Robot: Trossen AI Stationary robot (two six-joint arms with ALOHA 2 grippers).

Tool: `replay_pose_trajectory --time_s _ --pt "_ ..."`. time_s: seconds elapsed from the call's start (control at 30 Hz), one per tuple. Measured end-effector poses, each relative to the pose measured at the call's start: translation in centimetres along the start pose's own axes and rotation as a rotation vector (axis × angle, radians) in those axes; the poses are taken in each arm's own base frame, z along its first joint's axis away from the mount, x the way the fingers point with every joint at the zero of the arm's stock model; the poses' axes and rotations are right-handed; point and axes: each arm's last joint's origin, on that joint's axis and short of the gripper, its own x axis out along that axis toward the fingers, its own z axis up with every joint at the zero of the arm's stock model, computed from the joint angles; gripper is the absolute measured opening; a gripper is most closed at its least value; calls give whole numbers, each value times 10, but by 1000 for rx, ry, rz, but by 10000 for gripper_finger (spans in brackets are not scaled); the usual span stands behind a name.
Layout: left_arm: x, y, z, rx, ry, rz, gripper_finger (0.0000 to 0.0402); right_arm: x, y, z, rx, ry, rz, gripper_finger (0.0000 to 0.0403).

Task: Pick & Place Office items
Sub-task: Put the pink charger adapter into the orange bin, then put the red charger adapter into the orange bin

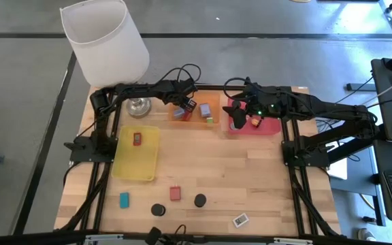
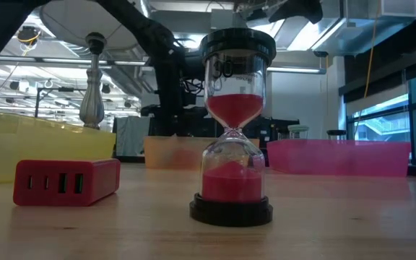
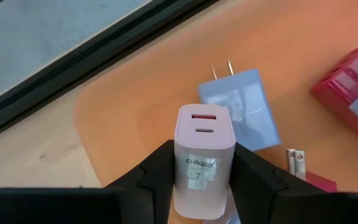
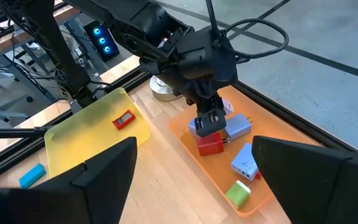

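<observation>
My left gripper should open now. It is holding the pink charger block low beside the lavender charger, so the block would lie in the orange tray.
My left gripper is over the orange tray at the table's far side, shut on a pale pink charger block with a white label. Lavender chargers and a red block lie flat in that tray. My right gripper is open and empty over the red tray; its fingers stand wide apart in the right wrist view. A red block lies in the yellow tray. A teal block, a red block, two black-topped hourglasses and a white tag rest on the wood near the front. My left gripper pinches the pink charger block by its two long sides between its two fingers, at the end away from the ports. The fingers point down from above. The port end sticks out past the fingertips, over the orange tray; whether it touches the tray, I cannot tell.
A white-shaded lamp with a metal base stands at the far left. A green block lies at the orange tray's near end. In the low view an hourglass and a red charger stand close by.
</observation>
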Motion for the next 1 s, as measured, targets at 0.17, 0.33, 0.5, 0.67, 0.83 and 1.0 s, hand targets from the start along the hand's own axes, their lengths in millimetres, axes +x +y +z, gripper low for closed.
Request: replay_pose_trajectory --time_s 0.17,0.33,0.5,0.67,0.83,1.0 --pt "0 0 -1 -16 11 -12 142 0 0 0 0 0 0 322" --pt "0 0 -1 -15 15 -14 189 0 0 0 0 0 0 322" --pt "-13 -1 1 -14 -6 -41 216 0 0 0 0 4 5 322" --pt "-55 -4 3 40 -87 -143 210 0 0 -1 -3 11 5 322" --pt "-114 -19 -12 130 -160 -312 190 0 0 -2 -11 21 2 322" --pt "-165 -37 -50 222 -169 -383 194 0 -2 -4 -20 43 -10 322"
